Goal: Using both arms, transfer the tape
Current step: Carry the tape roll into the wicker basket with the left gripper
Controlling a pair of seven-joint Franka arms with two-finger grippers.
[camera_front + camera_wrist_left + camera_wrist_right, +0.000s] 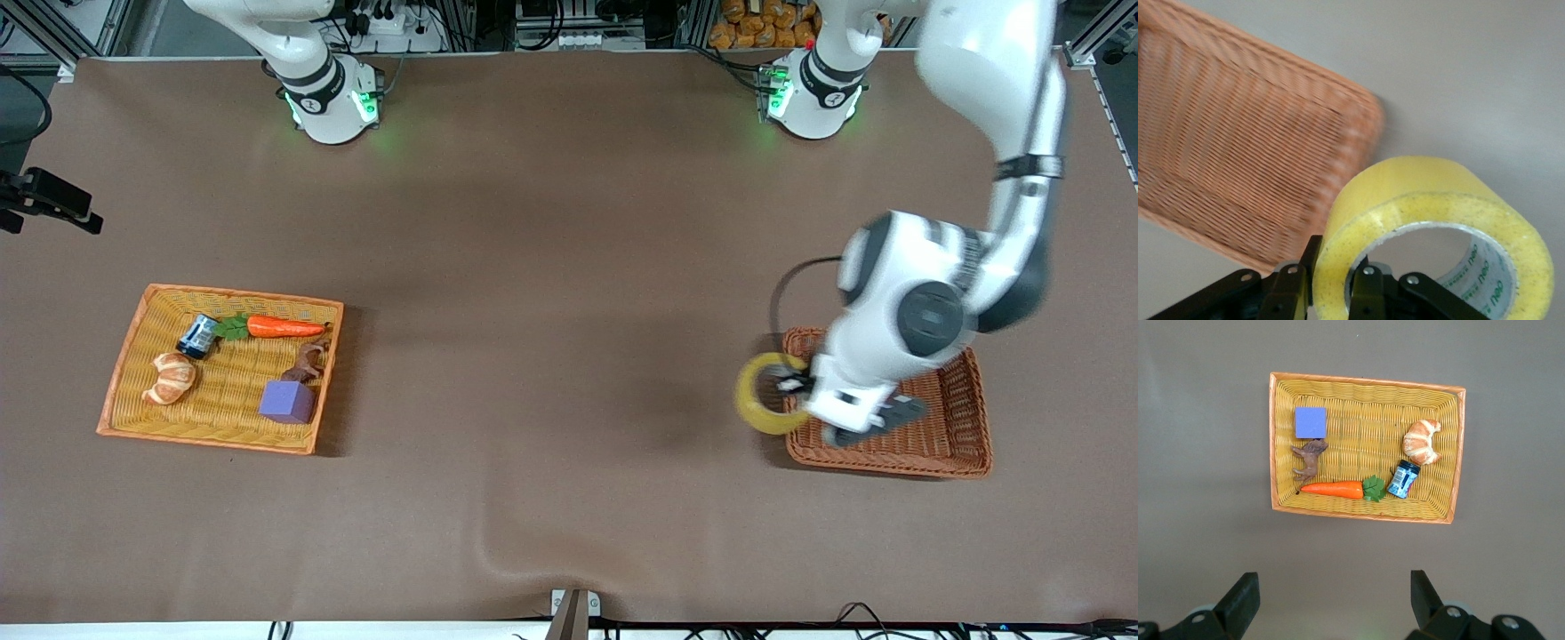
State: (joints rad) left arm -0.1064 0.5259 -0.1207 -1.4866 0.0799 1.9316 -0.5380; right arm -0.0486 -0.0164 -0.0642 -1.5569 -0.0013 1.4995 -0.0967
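Note:
The yellow tape (766, 394) (1425, 193) stays held in my left gripper for now. The tape hangs over the rim of the brown wicker basket, so it would miss if I opened now; I should first move it about 12 cm across, toward the middle of the basket, and lower it about 5 cm, then let go.
The yellow tape (766, 394) is a translucent ring held up in the air by my left gripper (794, 391). It hangs over the rim of the brown wicker basket (942, 444) at the left arm's end of the table. In the left wrist view the left gripper (1338, 267) is shut on the tape (1425, 193), one finger inside the hole and one outside, with the brown basket (1238, 147) below. My right gripper (1333, 590) is open and empty, high over the table. It shows at the left edge of the front view.
An orange-rimmed yellow basket (231, 292) at the right arm's end holds a carrot (283, 327), a croissant (171, 377), a purple cube (287, 401), a blue jar (197, 336) and a brown toy animal (307, 362). The right wrist view looks down on this basket (1365, 383).

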